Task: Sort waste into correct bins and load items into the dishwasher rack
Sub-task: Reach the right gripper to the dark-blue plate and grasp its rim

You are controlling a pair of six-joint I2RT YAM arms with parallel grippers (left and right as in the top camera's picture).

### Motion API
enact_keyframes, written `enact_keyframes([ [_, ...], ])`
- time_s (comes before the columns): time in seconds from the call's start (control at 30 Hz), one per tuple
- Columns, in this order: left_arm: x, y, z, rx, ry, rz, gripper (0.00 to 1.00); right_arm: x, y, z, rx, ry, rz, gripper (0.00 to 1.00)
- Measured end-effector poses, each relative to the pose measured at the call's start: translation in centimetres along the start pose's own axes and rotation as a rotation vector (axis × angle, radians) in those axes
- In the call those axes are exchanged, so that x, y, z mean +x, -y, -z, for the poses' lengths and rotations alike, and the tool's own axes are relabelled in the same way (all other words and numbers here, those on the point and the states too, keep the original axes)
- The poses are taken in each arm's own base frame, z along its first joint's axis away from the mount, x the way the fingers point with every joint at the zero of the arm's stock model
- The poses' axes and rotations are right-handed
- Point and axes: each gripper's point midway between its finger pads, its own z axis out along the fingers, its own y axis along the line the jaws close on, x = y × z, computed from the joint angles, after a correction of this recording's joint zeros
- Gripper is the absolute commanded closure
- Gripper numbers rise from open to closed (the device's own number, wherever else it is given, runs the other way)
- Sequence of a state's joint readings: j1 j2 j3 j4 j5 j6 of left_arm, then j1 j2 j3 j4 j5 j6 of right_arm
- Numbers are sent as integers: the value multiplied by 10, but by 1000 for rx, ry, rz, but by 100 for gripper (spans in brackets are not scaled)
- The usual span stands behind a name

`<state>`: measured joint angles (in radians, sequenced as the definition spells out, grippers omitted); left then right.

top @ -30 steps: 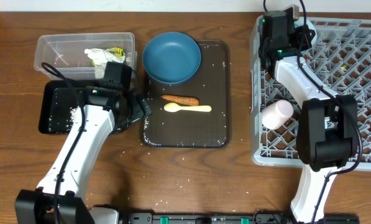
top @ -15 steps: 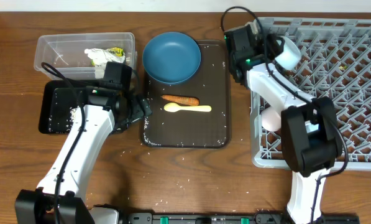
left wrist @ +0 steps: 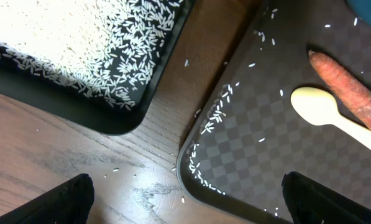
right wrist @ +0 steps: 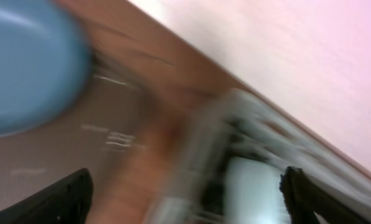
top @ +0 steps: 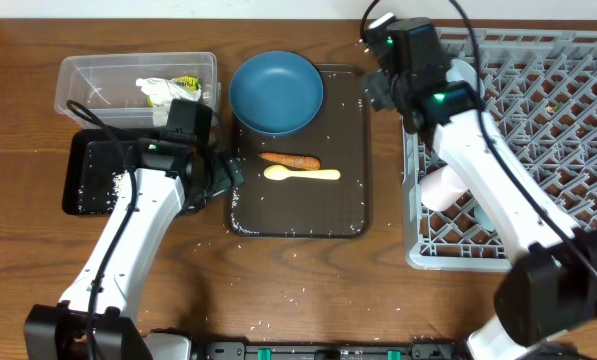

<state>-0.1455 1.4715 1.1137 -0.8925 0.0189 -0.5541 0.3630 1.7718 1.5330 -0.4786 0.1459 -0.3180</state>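
Next, my right gripper pinches the dark blue plate by its rim on the side facing the grey rack. That leaves the rest of the plate free for loading.
The dark blue plate (top: 276, 92) rests on the back of the brown serving tray (top: 348, 210). In front of it lie the carrot stick (top: 290, 160) and the pale yellow spoon (top: 301, 174). My left gripper (top: 230, 180) hangs open and empty over the tray's left rim, carrot (left wrist: 353, 87) and spoon (left wrist: 322, 109) to its right. My right gripper (top: 376, 92) is open and empty between the tray and the grey rack (top: 578, 120). A pale cup (top: 466, 74) lies in the rack's back-left corner, and a pink cup (top: 446, 185) lies further forward. The right wrist view is blurred; it shows the plate (right wrist: 23, 62) and the pale cup (right wrist: 253, 186).
The clear tub (top: 88, 75) at the back left holds crumpled paper with a yellow-green wrapper (top: 168, 92). In front of it, the black tray (top: 78, 200) holds rice (left wrist: 79, 56). Loose grains (left wrist: 210, 115) dot the brown tray and table. A pale blue thing (top: 486, 215) shows under my right forearm.
My right gripper has opened and left the pale cup in the rack's back-left corner, then swung left toward the brown tray. The left arm has not moved.
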Motion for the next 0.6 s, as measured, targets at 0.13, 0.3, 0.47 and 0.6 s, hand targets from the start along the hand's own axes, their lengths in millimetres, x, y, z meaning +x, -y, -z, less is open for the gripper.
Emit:
enact_keyframes([
  [0.13, 0, 0, 0, 0, 0, 0, 1, -10, -45, 7, -268, 55, -83, 8],
  [0.3, -5, 3, 0, 13, 19, 1, 1, -25, -77, -4, -411, 92, -251, 14],
  [0.47, -5, 4, 0, 15, 21, 1, 1, -32, -97, -39, -364, 91, -440, 21],
  [0.6, -5, 4, 0, 15, 20, 1, 1, -9, -116, -77, -293, 8, -576, 26],
])
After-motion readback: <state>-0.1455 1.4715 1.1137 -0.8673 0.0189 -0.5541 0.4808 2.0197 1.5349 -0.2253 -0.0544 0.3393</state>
